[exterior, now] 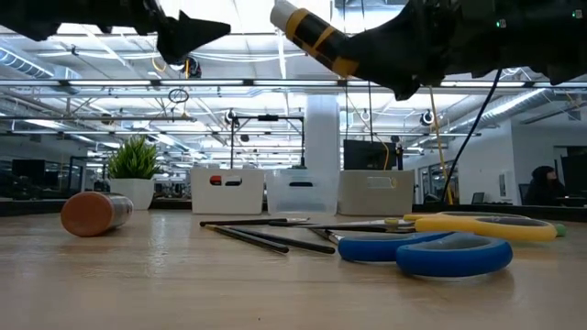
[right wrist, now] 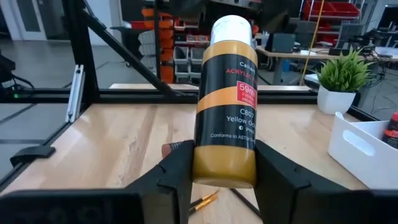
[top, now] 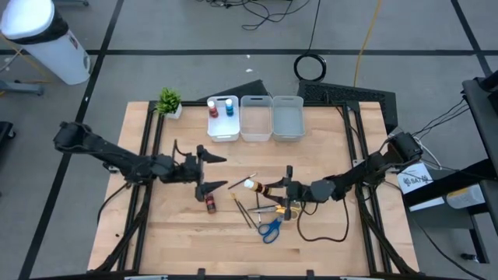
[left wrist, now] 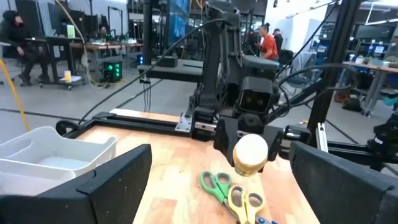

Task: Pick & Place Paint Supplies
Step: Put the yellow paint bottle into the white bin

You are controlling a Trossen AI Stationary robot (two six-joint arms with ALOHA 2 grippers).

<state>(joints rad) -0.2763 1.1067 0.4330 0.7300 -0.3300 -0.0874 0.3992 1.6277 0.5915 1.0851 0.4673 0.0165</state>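
Observation:
I need to grab the ochre bottle next with my left gripper, by its white-end with the cap (top: 250, 184) (left wrist: 250, 153), to put it in the bin with the red and blue bottles.
My right gripper (top: 274, 189) is shut on an ochre paint bottle (right wrist: 227, 106) with a black label, orange band and white cap, held in the air over the table's middle. My left gripper (top: 215, 173) stands open just to its left, fingers level and pointing at the bottle's cap (left wrist: 250, 152). On its side on the table lies a brown bottle (exterior: 92, 213). Thin dark brushes (exterior: 266, 234) and blue scissors (exterior: 431, 252), yellow scissors (exterior: 486, 225) and green scissors (left wrist: 214, 183) lie flat under the held bottle. My right gripper pinches the bottle's bottom end (right wrist: 224, 171) between its two fingers (right wrist: 180, 174), one on each side. The fingers come level from the table's right, and the bottle sticks out beyond them along their line. It is lifted clear, cap end (exterior: 284, 14) toward my left gripper and tilted slightly up.
Three whitish bins (top: 257, 117) stand in a row at the far edge; the left one (top: 223, 117) holds a red and a blue bottle. A small potted plant (top: 169, 101) stands left of them. Bare wood lies along the near edge.

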